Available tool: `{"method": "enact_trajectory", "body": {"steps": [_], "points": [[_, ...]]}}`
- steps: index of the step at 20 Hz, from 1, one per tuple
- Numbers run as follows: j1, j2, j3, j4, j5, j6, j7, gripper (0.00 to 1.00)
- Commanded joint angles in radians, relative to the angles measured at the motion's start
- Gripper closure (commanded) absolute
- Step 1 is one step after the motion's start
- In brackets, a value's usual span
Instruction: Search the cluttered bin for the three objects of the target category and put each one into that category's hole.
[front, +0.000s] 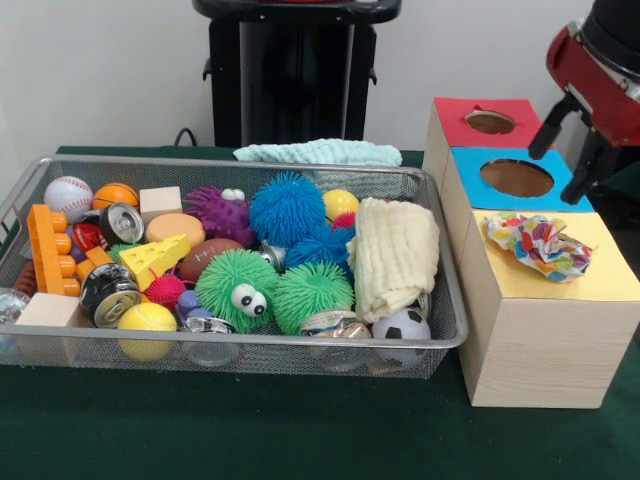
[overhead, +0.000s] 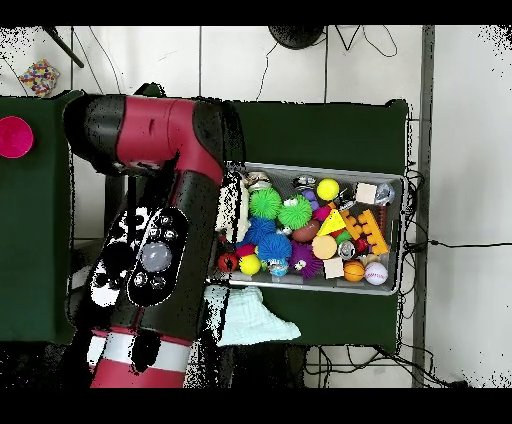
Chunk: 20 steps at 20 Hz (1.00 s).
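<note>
I should next push the multicoloured cloth down at its crumpled middle with my gripper, because it still lies on top of the yellow box and has to go into the hole.
A wire bin holds a jumble of spiky balls, sports balls, cans, blocks and a folded cream cloth at its right end. To its right stand three wooden boxes with red, blue and yellow tops. A crumpled multicoloured cloth lies on the yellow top, covering its hole. My gripper hangs open and empty just above the right side of the blue box, next to its hole. In the overhead view the arm hides the gripper and the boxes; the bin shows to its right.
A mint green cloth lies on the table behind the bin, also visible as the mint cloth in the overhead view. The red box's hole is uncovered. A pink disc rests on a side table.
</note>
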<state>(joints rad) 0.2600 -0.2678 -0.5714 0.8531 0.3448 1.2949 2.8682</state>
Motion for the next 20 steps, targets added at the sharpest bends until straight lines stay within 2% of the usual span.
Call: {"method": "enact_trajectory", "body": {"steps": [1,8,12,15,17,20], "points": [[-0.053,0.0,-0.075,-0.095,-0.156,0.081,-0.025,0.0],[-0.074,-0.008,-0.078,-0.139,-0.185,0.088,-0.022,0.0],[-0.058,-0.006,-0.045,-0.101,-0.142,0.049,0.083,0.0],[-0.047,0.012,-0.031,-0.08,-0.134,0.003,0.118,0.0],[-0.042,0.018,-0.006,-0.053,-0.101,-0.021,0.166,0.0],[-0.041,0.029,0.02,-0.028,-0.078,-0.063,0.189,0.0]]}}
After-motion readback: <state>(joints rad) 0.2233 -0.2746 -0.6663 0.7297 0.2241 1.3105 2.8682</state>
